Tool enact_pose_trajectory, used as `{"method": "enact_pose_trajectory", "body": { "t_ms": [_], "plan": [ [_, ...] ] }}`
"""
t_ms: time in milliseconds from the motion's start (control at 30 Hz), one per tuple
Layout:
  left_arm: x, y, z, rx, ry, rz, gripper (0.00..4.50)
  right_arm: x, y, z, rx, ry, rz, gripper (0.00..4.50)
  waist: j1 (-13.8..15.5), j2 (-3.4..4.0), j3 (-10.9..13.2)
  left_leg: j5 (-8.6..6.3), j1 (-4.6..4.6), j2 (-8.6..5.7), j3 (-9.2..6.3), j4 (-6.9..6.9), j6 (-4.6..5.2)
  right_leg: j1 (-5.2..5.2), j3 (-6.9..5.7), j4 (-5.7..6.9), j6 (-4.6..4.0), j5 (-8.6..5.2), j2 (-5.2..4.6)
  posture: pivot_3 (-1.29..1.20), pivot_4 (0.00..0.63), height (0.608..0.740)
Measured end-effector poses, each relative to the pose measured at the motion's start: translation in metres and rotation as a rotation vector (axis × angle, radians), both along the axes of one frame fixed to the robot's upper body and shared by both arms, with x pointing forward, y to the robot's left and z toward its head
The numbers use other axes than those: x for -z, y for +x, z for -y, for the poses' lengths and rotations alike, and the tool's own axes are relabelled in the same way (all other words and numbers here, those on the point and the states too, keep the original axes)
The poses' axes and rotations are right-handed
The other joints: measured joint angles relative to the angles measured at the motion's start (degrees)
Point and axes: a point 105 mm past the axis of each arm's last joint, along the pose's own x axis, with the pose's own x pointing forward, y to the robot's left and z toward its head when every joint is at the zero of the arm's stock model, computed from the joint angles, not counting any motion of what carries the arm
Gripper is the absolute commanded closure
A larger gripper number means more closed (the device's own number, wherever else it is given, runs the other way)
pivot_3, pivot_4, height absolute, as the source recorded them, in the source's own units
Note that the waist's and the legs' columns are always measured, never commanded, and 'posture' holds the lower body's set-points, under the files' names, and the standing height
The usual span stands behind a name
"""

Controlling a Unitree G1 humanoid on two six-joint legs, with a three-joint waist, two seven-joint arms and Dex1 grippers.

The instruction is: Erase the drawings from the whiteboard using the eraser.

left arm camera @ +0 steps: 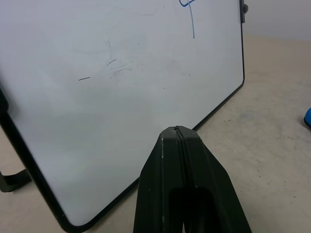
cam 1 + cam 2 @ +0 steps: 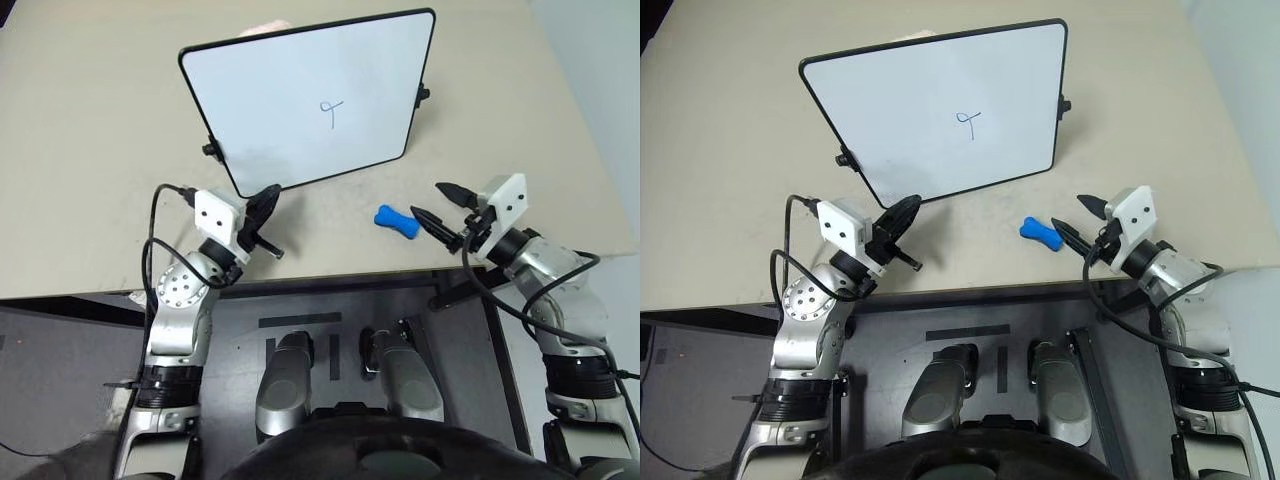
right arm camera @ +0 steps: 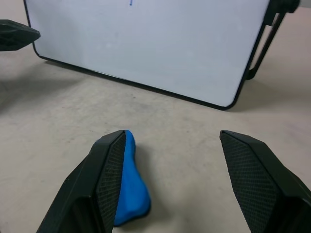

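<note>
The robot's right gripper should lower about 3 cm and move about 3 cm across, toward the blue eraser point(image 2: 397, 220), before it closes on the eraser, because the eraser is below one finger.
The whiteboard point(image 2: 290, 110) stands propped at a tilt on the beige table, with a small dark-blue looped drawing point(image 2: 331, 110) right of its middle. The blue bone-shaped eraser point(image 2: 397, 220) lies flat on the table in front of the board's right corner. My right gripper point(image 2: 426, 199) is open just right of the eraser. In the right wrist view the eraser point(image 3: 129, 184) lies partly hidden below one finger point(image 3: 104, 179), the other finger well apart. My left gripper point(image 2: 264, 205) is shut and empty, its tips point(image 1: 177, 130) close to the board's lower left corner.
The table's front edge point(image 2: 300, 280) runs just under both grippers. Black knobs point(image 2: 423, 94) and stand legs stick out at the board's sides. Bare tabletop point(image 2: 90, 150) lies left of the board and between the grippers.
</note>
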Motion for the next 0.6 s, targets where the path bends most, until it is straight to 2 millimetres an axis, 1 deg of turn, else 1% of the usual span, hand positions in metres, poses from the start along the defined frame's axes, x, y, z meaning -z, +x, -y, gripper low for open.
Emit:
{"method": "enact_pose_trajectory", "body": {
  "t_ms": [333, 500, 600],
  "plan": [
    [-0.008, 0.004, 0.003, 0.016, -0.001, 0.026, 4.5, -0.002, 0.0, 0.0, 0.002, -0.007, 0.016, 1.26, -0.01, 0.0, 0.0, -0.01, 0.0, 0.0, 0.0, -0.01, -0.02, 0.0, 0.0, 0.0, 0.0, 0.0, 0.0, 0.0, 0.15, 0.74],
    [-0.005, 0.003, 0.003, 0.007, -0.012, 0.017, 4.5, -0.01, 0.003, -0.004, -0.04, -0.039, 0.04, 1.26, -0.03, 0.0, 0.0, -0.01, 0.0, 0.0, 0.0, 0.0, -0.02, 0.0, 0.0, 0.0, 0.0, 0.0, 0.0, 0.0, 0.15, 0.74],
    [-0.001, 0.001, 0.003, -0.001, -0.017, 0.003, 4.5, -0.009, 0.003, -0.004, -0.062, -0.065, 0.029, 1.26, -0.01, 0.0, 0.0, -0.02, -0.01, 0.0, 0.0, -0.01, -0.02, -0.01, 0.0, -0.01, 0.02, -0.01, 0.01, 0.0, 0.15, 0.74]
  ]
}}
